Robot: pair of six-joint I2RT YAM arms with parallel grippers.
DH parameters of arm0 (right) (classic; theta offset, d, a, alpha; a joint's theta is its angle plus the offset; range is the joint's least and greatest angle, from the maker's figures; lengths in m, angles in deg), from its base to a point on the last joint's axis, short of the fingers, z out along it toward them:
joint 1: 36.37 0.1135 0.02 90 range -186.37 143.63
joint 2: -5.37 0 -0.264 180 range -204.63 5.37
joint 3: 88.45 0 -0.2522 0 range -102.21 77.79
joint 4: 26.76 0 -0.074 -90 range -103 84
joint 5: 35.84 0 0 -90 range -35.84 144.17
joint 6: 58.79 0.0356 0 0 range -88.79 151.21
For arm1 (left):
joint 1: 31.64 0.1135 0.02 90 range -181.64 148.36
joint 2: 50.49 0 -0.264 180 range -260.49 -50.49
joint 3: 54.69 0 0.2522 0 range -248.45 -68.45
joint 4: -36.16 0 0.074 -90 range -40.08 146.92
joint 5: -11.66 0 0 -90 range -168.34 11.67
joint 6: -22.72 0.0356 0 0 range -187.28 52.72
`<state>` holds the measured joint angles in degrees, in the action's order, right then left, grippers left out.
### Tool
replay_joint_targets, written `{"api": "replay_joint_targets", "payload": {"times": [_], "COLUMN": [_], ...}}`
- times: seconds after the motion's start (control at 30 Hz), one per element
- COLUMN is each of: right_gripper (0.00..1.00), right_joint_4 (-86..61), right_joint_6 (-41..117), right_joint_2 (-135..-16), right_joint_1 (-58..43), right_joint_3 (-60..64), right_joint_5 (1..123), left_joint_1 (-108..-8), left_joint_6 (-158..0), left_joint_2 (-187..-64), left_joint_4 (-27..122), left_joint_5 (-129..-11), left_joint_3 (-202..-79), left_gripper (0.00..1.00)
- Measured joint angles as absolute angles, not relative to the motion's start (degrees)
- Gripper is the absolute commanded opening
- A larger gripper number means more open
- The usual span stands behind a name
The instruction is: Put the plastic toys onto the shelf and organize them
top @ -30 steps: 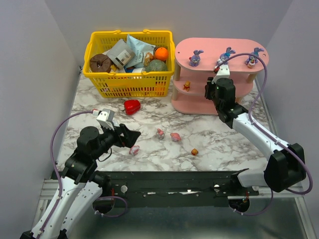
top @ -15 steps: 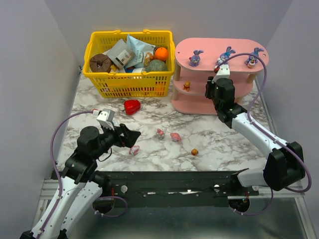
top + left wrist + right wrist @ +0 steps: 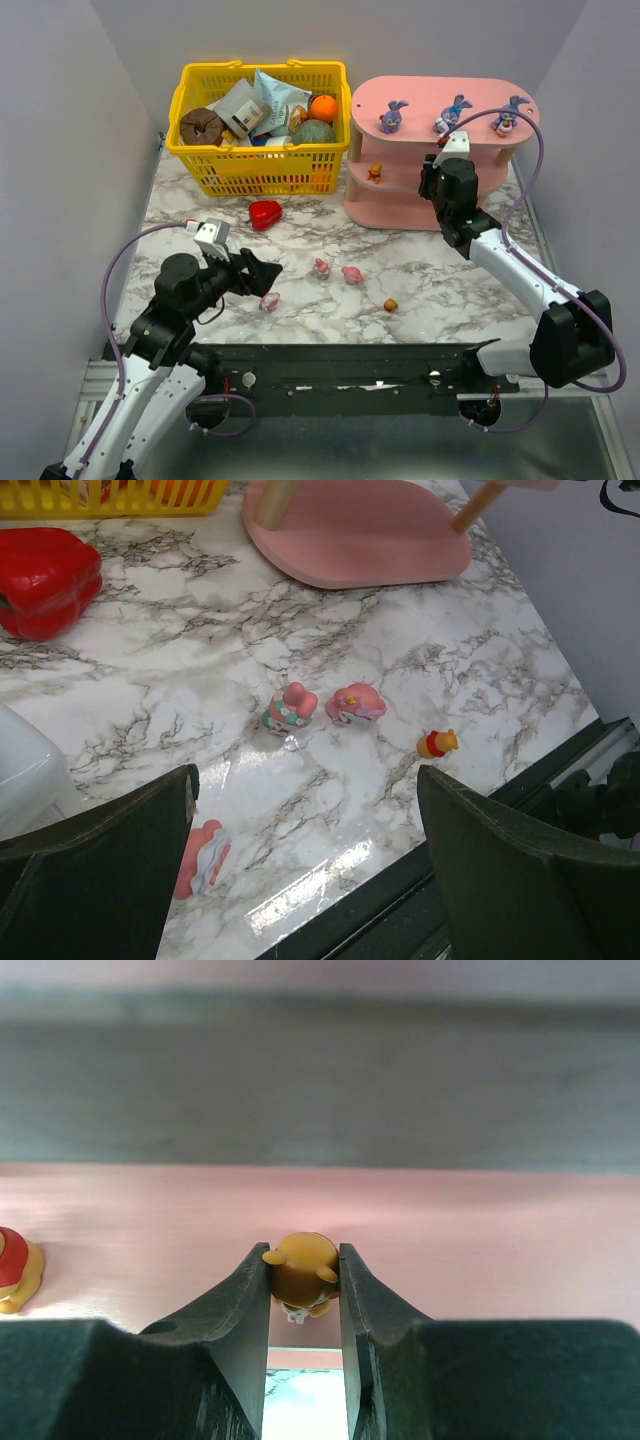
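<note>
The second orange bear hangs inside the front edge of the middle board (image 3: pixel 480 1230) and would end there, so my right gripper should open.
The pink shelf (image 3: pixel 470 95) holds three purple-blue bunnies (image 3: pixel 392 116) on its top board and one orange bear (image 3: pixel 375 172) on the middle board. My right gripper (image 3: pixel 303 1278) is shut on a second orange bear (image 3: pixel 302 1272) and holds it over the middle board (image 3: pixel 480 1230), right of the standing bear (image 3: pixel 15 1268). A third orange bear (image 3: pixel 391 304) and three pink-white toys (image 3: pixel 321 267) lie on the marble table. My left gripper (image 3: pixel 305 830) is open above the table's front edge, with one pink-white toy (image 3: pixel 203 858) by its left finger.
A yellow basket (image 3: pixel 262 160) full of goods stands left of the shelf. A red bell pepper (image 3: pixel 265 214) lies in front of it. A white block (image 3: pixel 25 775) shows at the left of the left wrist view.
My right gripper has shifted slightly right along the shelf's middle board with the orange bear in it. The left arm has not moved.
</note>
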<state>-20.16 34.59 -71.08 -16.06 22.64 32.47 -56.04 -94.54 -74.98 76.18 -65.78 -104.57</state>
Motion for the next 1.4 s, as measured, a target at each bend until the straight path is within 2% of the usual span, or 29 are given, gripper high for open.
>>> {"api": "replay_joint_targets", "payload": {"times": [0.73, 1.13, 1.4], "right_gripper": [0.71, 0.75, 0.69], "right_joint_4": [-17.80, -15.59, -9.54], "right_joint_6": [34.83, 37.30, 45.78], "right_joint_2": [-71.08, -58.45, -48.11], "right_joint_1": [-16.47, -16.52, -15.07], "right_joint_3": [22.99, 29.17, 34.13], "right_joint_5": [34.15, 38.50, 42.13], "left_joint_1": [-56.04, -56.04, -56.04], "left_joint_6": [-94.54, -94.54, -94.54], "left_joint_2": [-74.98, -74.98, -74.65], "left_joint_4": [76.18, 76.18, 76.18], "left_joint_5": [-65.80, -65.80, -65.80], "left_joint_3": [-104.57, -104.57, -104.57], "left_gripper": [0.99, 0.99, 0.99]}}
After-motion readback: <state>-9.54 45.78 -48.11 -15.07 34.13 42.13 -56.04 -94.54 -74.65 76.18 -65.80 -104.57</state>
